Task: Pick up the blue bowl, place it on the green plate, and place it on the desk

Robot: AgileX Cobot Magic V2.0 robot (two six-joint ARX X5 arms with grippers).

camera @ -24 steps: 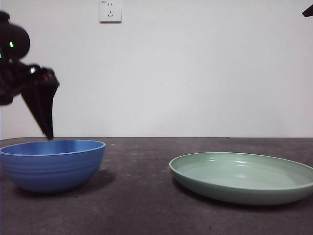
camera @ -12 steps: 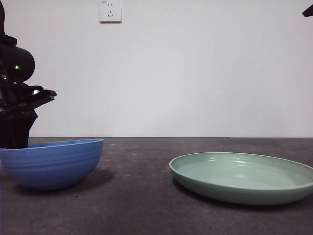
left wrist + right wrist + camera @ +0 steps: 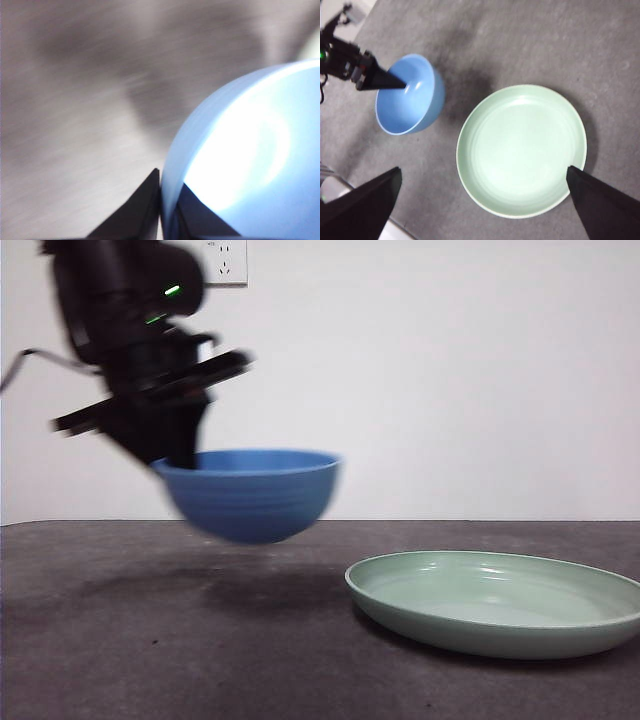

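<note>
I should grab the green plate by its rim [image 3: 628,591] with my right gripper next, so that I can bring the plate with the blue bowl [image 3: 250,495] to the plate's place on the desk.
The blue bowl [image 3: 250,495] hangs in the air above the desk [image 3: 200,660], left of the green plate [image 3: 495,605]. My left gripper [image 3: 178,455] is shut on the bowl's left rim, one jaw inside and one outside; the left wrist view shows the jaws [image 3: 167,180] pinching the blurred rim of the bowl [image 3: 245,160]. The right wrist view looks down on the bowl [image 3: 407,97], the left gripper [image 3: 395,84] and the empty plate [image 3: 520,150]. My right gripper [image 3: 484,170] is open, high above the plate, holding nothing.
A white wall socket [image 3: 225,260] sits on the pale wall behind. The bowl's shadow lies on the desk [image 3: 520,40] under it. The desk's edge [image 3: 395,222] runs near the bowl's side in the right wrist view.
My left gripper closed on the bowl's rim, lifted it off the desk and carried it to the right toward the plate. The plate has not moved.
</note>
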